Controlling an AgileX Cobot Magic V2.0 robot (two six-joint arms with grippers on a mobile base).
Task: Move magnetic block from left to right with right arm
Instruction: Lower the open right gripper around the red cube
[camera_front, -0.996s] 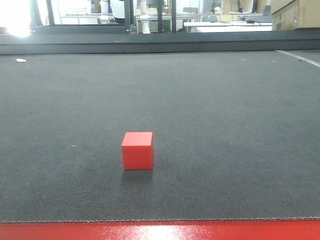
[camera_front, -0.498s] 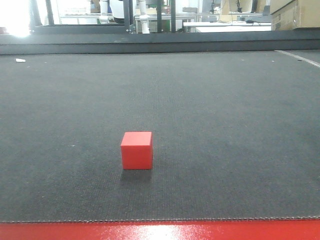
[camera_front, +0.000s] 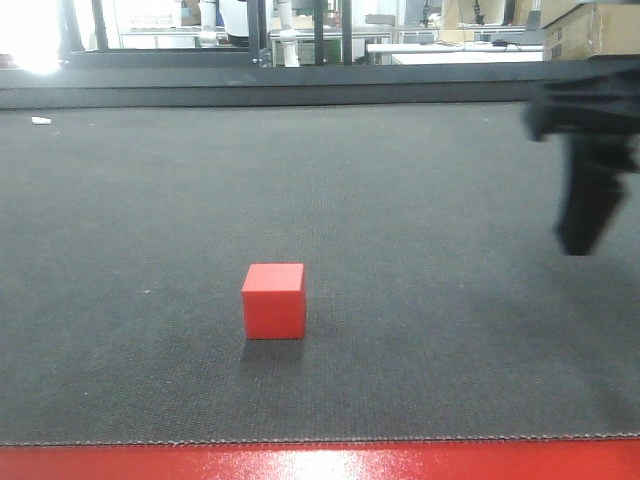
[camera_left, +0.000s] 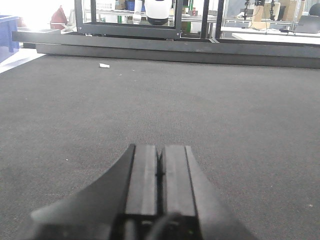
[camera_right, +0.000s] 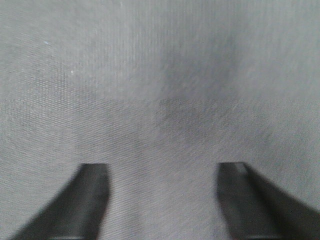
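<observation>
The magnetic block (camera_front: 274, 300) has to move to another table, so I will grab the block's opposite sides next with my right gripper.
The magnetic block (camera_front: 274, 300), a small red-orange cube, rests on the dark mat (camera_front: 420, 200) left of centre in the front view. My right gripper (camera_front: 582, 235) appears as a blurred black shape at the far right, raised above the mat and well apart from the block. In the right wrist view the right gripper (camera_right: 162, 170) is open with only mat between its fingers (camera_right: 92, 180). My left gripper (camera_left: 160, 152) is shut with its pads pressed together over bare mat. Neither wrist view shows the block.
A red strip (camera_front: 320, 462) runs along the mat's near edge. A dark raised rail (camera_front: 300, 85) bounds the far side, with frames and benches behind it. A small white scrap (camera_front: 41, 121) lies at the far left of the mat.
The right arm has come into the front view from the right edge; it was absent in both earlier frames. The block has stayed put.
</observation>
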